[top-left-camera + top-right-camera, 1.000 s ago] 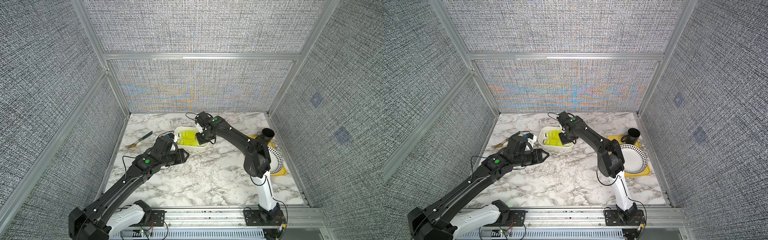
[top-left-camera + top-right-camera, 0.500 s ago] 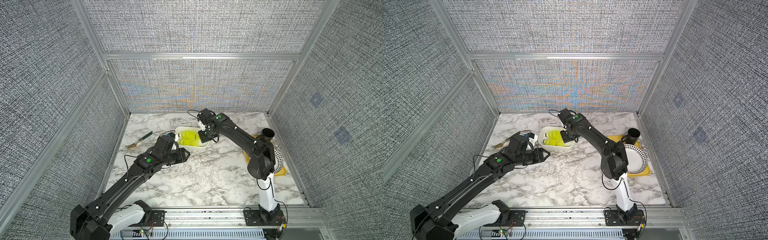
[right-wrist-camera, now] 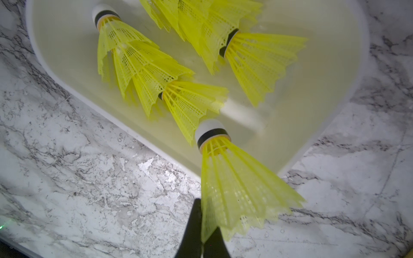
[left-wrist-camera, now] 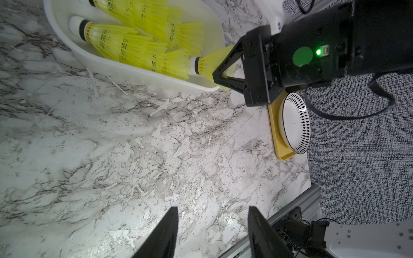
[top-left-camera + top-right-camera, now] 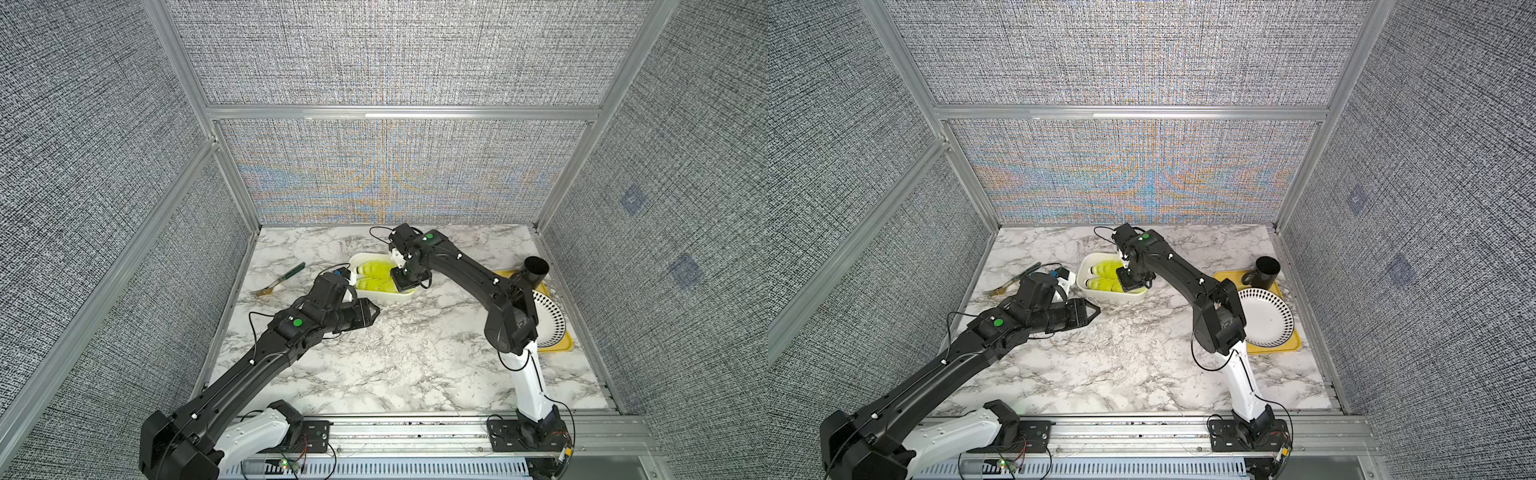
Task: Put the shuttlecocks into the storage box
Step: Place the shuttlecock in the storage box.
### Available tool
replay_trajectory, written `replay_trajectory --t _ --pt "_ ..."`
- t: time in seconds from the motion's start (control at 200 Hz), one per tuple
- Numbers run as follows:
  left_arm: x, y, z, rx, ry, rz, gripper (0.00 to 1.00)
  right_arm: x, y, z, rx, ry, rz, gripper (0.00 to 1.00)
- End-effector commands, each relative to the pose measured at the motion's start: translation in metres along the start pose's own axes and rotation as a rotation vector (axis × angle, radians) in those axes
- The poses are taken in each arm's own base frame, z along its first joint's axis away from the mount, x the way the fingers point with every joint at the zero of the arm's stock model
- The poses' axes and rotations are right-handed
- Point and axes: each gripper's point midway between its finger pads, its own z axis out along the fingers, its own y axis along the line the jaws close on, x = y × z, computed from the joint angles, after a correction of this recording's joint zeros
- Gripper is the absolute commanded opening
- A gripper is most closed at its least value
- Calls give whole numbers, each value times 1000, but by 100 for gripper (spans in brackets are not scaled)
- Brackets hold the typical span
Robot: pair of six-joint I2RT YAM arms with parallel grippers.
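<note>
The shuttlecock's skirt (image 3: 245, 189) at my fingers sticks out over the storage box's rim (image 3: 283, 171), so I will move the shuttlecock inward before my right gripper lets go.
The white storage box (image 5: 384, 296) (image 5: 1115, 300) sits mid-table toward the back, with several yellow-green shuttlecocks (image 5: 374, 270) (image 5: 1104, 271) lying in it. My right gripper (image 5: 405, 283) (image 5: 1130, 285) (image 3: 204, 223) hangs over the box's right end. It is shut on the skirt of one shuttlecock (image 3: 234, 178) (image 4: 206, 64), whose white cap points into the box (image 3: 324, 89). The stacked shuttlecocks (image 3: 143, 67) lie just beyond that cap. My left gripper (image 5: 372, 311) (image 5: 1092, 311) (image 4: 212, 210) is open and empty over bare marble, just in front of the box (image 4: 134, 71).
A fork with a green handle (image 5: 278, 280) (image 5: 1011, 282) lies at the left by the wall. At the right a yellow tray (image 5: 557, 345) (image 5: 1271, 347) carries a patterned white plate (image 5: 548, 320) (image 5: 1264, 318) (image 4: 295, 125) and a black cup (image 5: 534, 270) (image 5: 1264, 270).
My right arm has shifted slightly over the box's right end, still gripping the shuttlecock. The left arm has barely moved.
</note>
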Motion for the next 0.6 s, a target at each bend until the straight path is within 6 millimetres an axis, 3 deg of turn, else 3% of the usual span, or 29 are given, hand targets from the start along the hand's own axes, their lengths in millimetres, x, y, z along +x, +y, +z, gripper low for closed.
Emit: replay_trajectory --t 0.0,0.4,0.591 --pt "-3 -4 -2 14 -12 3 53 -3 9 3 -60 0 -18 0" --pt "1 6 -4 -29 -15 -8 53 -17 16 10 -297 -45 -15 0" --pt "-16 16 -1 -89 -92 -52 56 -23 16 17 -385 -68 -3 0"
